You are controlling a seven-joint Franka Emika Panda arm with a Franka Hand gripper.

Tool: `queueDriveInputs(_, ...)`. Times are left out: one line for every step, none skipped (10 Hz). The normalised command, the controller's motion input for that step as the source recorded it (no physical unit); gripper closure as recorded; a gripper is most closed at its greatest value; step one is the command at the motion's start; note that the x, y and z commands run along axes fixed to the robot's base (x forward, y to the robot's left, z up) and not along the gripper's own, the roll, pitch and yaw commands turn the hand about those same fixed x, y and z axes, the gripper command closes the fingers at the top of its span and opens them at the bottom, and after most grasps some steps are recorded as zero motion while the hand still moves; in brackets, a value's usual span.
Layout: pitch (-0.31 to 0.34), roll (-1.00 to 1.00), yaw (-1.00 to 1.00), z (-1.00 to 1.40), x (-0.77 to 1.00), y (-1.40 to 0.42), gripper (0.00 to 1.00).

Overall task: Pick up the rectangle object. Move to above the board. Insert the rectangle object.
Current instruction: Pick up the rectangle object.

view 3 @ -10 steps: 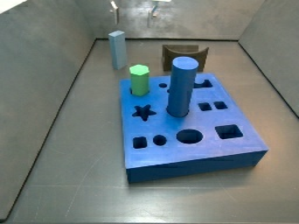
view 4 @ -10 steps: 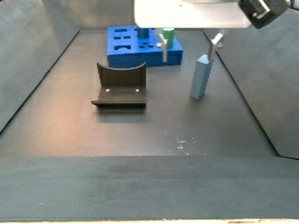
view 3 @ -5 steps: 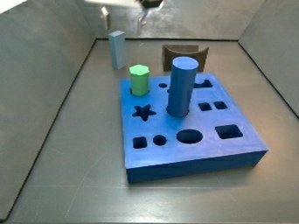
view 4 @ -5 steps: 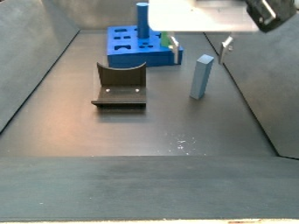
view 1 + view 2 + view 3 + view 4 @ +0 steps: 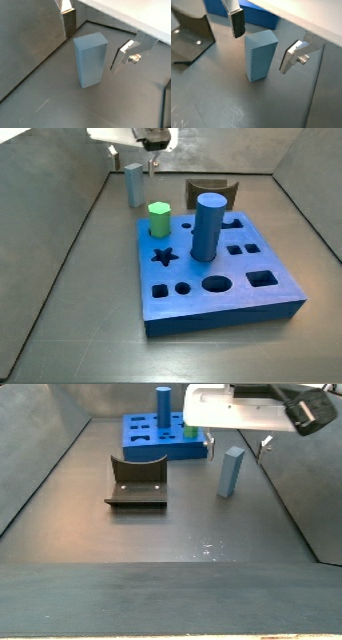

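Note:
I should next grab the light-blue bar by its upper end (image 5: 134, 169) (image 5: 91, 44), so that I can insert it into the blue board.
The rectangle object (image 5: 90, 60) is a tall light-blue bar standing upright on the dark floor near a side wall, apart from the board. My gripper (image 5: 92, 50) is open just over it. One dark-padded finger (image 5: 238, 25) and the other silver finger (image 5: 291, 57) stand on either side of the bar's (image 5: 259, 55) top with a gap on each side. In a side view the gripper (image 5: 136, 166) is at the top of the bar (image 5: 135, 186). The board (image 5: 214, 273) is a thick blue block with shaped holes, also in the side view from the opposite end (image 5: 158, 436).
A dark-blue cylinder (image 5: 207, 226) and a green hexagonal peg (image 5: 160, 220) stand in the board. A fixture (image 5: 138, 482) sits on the floor beside the bar (image 5: 231, 472). Sloped grey walls ring the floor; one wall runs close to the bar.
The gripper has come down from above and shifted over the light-blue bar, so its open fingers now flank the bar's top. The bar and board have not moved.

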Motion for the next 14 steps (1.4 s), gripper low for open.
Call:
queueDriveInputs(0.0,0.0,-0.03,0.0,0.0,0.0,0.0)
queueDriveInputs(0.0,0.0,0.0,-0.05,-0.03,0.0,0.0)
queueDriveInputs(-0.054,0.06,-0.25,-0.24,-0.15,0.0,0.0)
queueDriveInputs(-0.103,0.0,-0.61,-0.54,-0.34,0.0,0.0)
queueDriveInputs(-0.006,0.0,-0.45,-0.24,-0.11,0.0,0.0)
queueDriveInputs(0.0,0.01,0.0,0.0,0.0,0.0,0.0)
queueDriveInputs(0.0,0.0,0.0,-0.06,0.0,0.0,0.0)
queueDriveInputs(0.0,-0.11,-0.03,-0.59,0.02,0.0,0.0)
queueDriveInputs(-0.017,-0.11,0.0,-0.24,0.0,0.0,0.0)
queueDriveInputs(0.0,0.0,0.0,0.0,0.0,0.0,1.0)
queueDriveInputs(0.0,0.0,0.0,0.0,0.0,-0.07,1.0)
queueDriveInputs(-0.014,0.19,0.1,0.0,-0.02,-0.56,1.0)
queueDriveInputs(0.0,0.0,0.0,0.0,0.0,0.0,1.0)
queueDriveInputs(0.0,0.0,0.0,0.0,0.0,0.0,1.0)
